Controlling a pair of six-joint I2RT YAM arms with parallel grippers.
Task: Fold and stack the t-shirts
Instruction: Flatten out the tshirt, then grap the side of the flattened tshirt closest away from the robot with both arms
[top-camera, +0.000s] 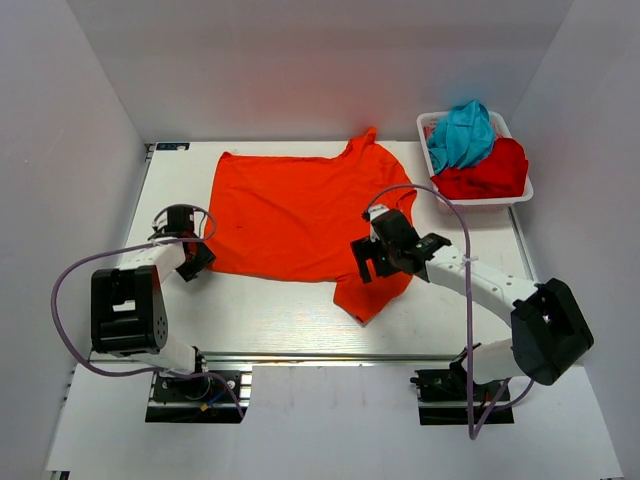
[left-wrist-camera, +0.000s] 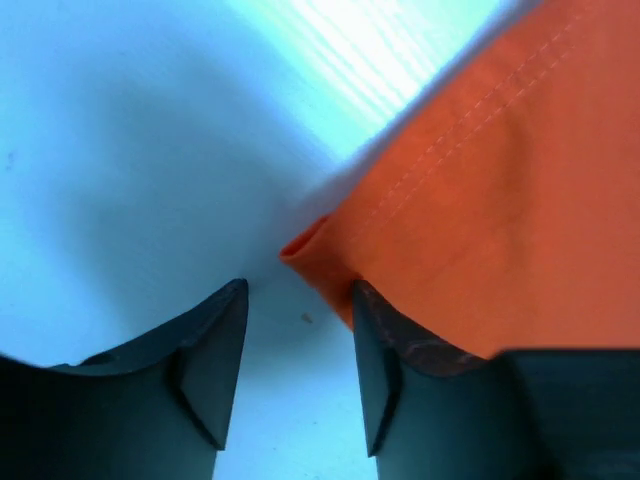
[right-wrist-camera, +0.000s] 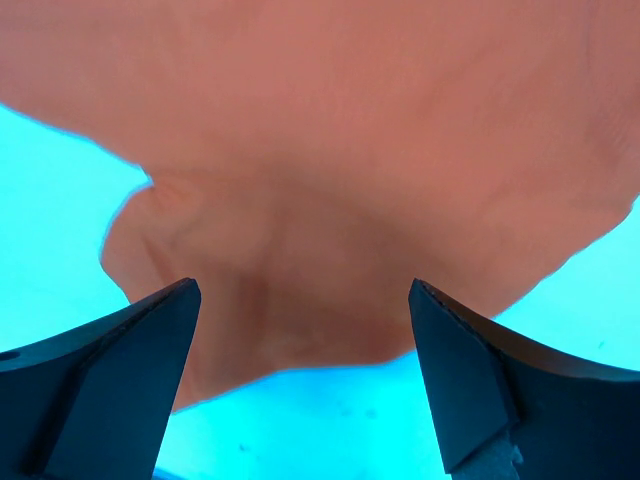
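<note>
The orange-red t-shirt's near sleeve (top-camera: 369, 312) (right-wrist-camera: 250, 372) needs to be grabbed next by its edge with my right gripper. Then both grippers can fold the near side of the t-shirt over.
The bright orange-red t-shirt (top-camera: 300, 215) lies spread on the white table, one sleeve pointing to the near right. My left gripper (top-camera: 195, 258) is open at the shirt's near-left corner; in the left wrist view that hemmed corner (left-wrist-camera: 320, 250) lies just ahead of the gap between the fingers (left-wrist-camera: 300, 345), one finger (left-wrist-camera: 385, 350) at the cloth's edge. My right gripper (top-camera: 372, 262) is open over the near-right sleeve (right-wrist-camera: 320, 260), low above it, holding nothing. The teal-blue t-shirt (top-camera: 462, 135) and the deeper red t-shirt (top-camera: 490, 170) lie bunched in the basket.
A small white plastic basket (top-camera: 480, 197) stands at the table's far right corner. White walls enclose the table on the left, back and right. A purple cable loops from each arm.
</note>
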